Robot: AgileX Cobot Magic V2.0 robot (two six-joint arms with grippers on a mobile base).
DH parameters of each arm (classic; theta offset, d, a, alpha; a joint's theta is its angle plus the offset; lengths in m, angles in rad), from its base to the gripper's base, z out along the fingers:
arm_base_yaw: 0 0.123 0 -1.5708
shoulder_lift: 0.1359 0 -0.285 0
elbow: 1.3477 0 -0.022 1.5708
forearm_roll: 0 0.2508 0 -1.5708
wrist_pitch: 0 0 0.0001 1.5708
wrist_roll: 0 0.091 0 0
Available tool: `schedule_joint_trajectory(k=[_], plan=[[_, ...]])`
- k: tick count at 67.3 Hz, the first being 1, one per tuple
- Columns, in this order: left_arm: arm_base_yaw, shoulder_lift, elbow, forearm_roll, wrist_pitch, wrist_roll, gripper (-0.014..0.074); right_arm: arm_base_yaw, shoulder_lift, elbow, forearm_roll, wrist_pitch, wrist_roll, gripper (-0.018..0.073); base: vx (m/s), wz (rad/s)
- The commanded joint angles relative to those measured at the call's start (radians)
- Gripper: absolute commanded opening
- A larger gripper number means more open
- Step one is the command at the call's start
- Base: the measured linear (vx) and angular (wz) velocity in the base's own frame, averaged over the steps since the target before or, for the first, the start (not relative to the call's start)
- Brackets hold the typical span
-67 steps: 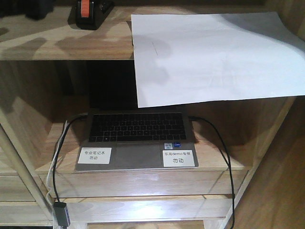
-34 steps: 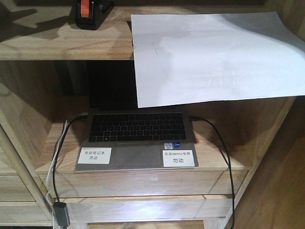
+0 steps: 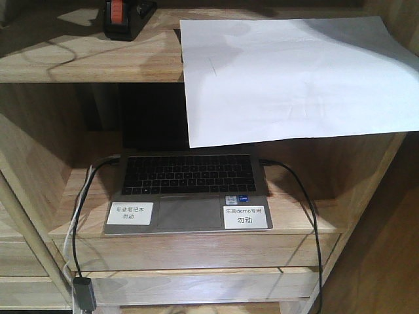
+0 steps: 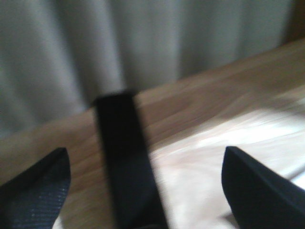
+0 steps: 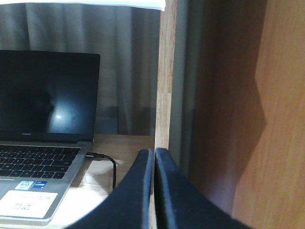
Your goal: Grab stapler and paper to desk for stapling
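The left gripper grabs the stapler by its long black body (image 3: 131, 18) next, to bring the stapler to the desk for stapling.
The stapler (image 3: 124, 16), black with an orange-red rear end, stands on the shelf unit's top board at the far left. The paper (image 3: 288, 78) lies to its right on the same board and overhangs the front edge. In the left wrist view my left gripper (image 4: 145, 149) is open over a wooden surface; a blurred black long shape (image 4: 126, 162) lies between its fingers, and I cannot tell whether it is the stapler. My right gripper (image 5: 155, 152) is shut on nothing, beside the shelf's upright post (image 5: 165, 71). The desk is out of view.
An open laptop (image 3: 190, 190) with white labels sits on the lower shelf, with black cables (image 3: 308, 216) running off both sides. Grey curtain (image 4: 143, 43) hangs behind the shelf unit. A wooden side panel (image 5: 248, 105) stands close on the right.
A dark shape at the top left corner of the front view has gone out of the frame, and the shadows on the top board have shifted. Stapler and paper have not moved.
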Motion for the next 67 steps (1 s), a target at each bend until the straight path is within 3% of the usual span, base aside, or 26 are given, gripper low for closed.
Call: schedule_joint_trajectory(k=[1, 32, 40, 52, 61, 67], plan=[[-0.005, -0.035, -0.032, 0.05, -0.054, -0.046, 0.0616, -0.004, -0.014, 0.004, -0.005, -0.073, -0.001, -0.0009, 0.0, 0.0], [0.009, 0.013, -0.03, 0.062, -0.053, -0.08, 0.0571, -0.004, -0.014, 0.004, -0.005, -0.073, -0.001, -0.0009, 0.0, 0.0], [0.042, 0.023, -0.03, 0.014, -0.048, -0.101, 0.0517, -0.004, -0.014, 0.004, -0.005, -0.073, -0.001, -0.0009, 0.0, 0.0], [0.074, 0.026, -0.03, -0.076, -0.043, -0.045, 0.035, -0.004, -0.014, 0.004, -0.005, -0.073, -0.001, -0.0009, 0.0, 0.0], [0.075, 0.026, -0.03, -0.144, -0.032, 0.063, 0.0165, -0.004, -0.014, 0.004, -0.005, -0.073, -0.001, -0.0009, 0.0, 0.0], [0.075, 0.024, -0.03, -0.157, -0.023, 0.088, 0.0052, -0.004, -0.014, 0.004, -0.005, -0.073, -0.001, -0.0009, 0.0, 0.0]])
